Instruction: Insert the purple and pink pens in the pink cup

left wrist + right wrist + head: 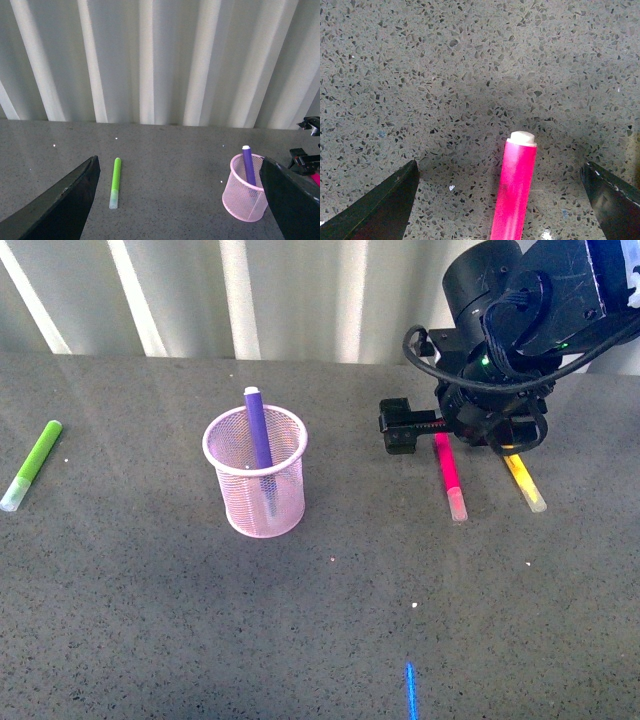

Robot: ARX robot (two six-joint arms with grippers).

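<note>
The clear end of the pen should stay free to drop into the pink cup, so the right gripper needs to grab the pink pen by its white-tipped end next.
The pink cup stands upright on the grey table, left of centre. The purple pen stands in it, leaning, its top above the rim. The pink pen lies flat on the table to the right, clear cap toward me. My right gripper is open and low over the pink pen's far end. In the right wrist view the pink pen lies between the spread fingers of the right gripper, untouched. My left gripper is open and empty, held above the table, facing the cup and the purple pen.
A yellow marker lies just right of the pink pen. A lime-green marker lies at the far left and also shows in the left wrist view. A ribbed white wall backs the table.
</note>
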